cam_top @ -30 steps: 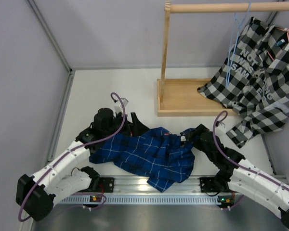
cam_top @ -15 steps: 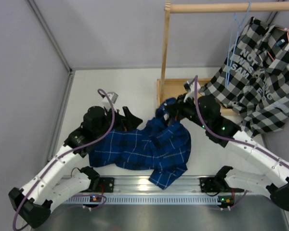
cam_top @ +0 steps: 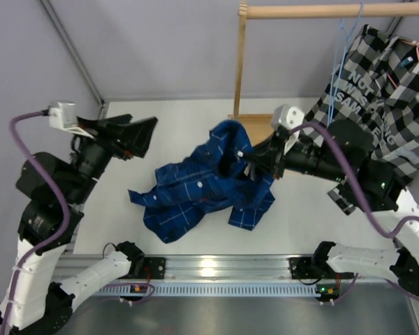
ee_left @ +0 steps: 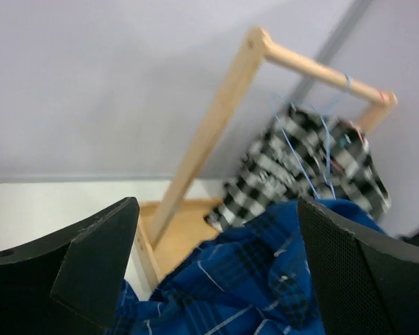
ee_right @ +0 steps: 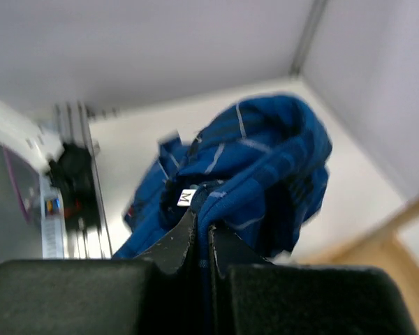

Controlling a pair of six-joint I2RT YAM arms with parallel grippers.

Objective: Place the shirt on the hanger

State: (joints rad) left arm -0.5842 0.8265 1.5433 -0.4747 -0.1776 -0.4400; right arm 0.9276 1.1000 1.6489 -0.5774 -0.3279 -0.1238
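My left gripper is to grab the shirt's lifted collar end (cam_top: 226,131) next, across from my right gripper, so it can spread the shirt for the hanger (cam_top: 342,56).
The dark blue checked shirt (cam_top: 195,188) lies crumpled mid-table, its collar end lifted off the surface. My right gripper (cam_top: 248,156) is shut on that collar; in the right wrist view the fabric (ee_right: 265,160) is pinched between the closed fingers (ee_right: 203,236), beside a small white size label. My left gripper (cam_top: 141,126) hangs open, raised to the left of the shirt and holding nothing. Its wrist view shows the shirt (ee_left: 265,279) beyond the wide-apart fingers (ee_left: 91,258). The pale-blue hanger (cam_top: 342,56) hangs from the rack's rod at the back right, and its thin frame (ee_left: 326,160) shows in front of the checked shirt.
A wooden rack stands at the back right, with its post (cam_top: 239,84), rod (cam_top: 321,10) and tray base (cam_top: 265,143). A black-and-white checked shirt (cam_top: 380,105) hangs from the rod and drapes over the base. A grey wall closes the left side.
My right gripper closed on the shirt's collar and lifted it up and back toward the rack, dragging the shirt along. My left arm rose and drew away to the left, still open.
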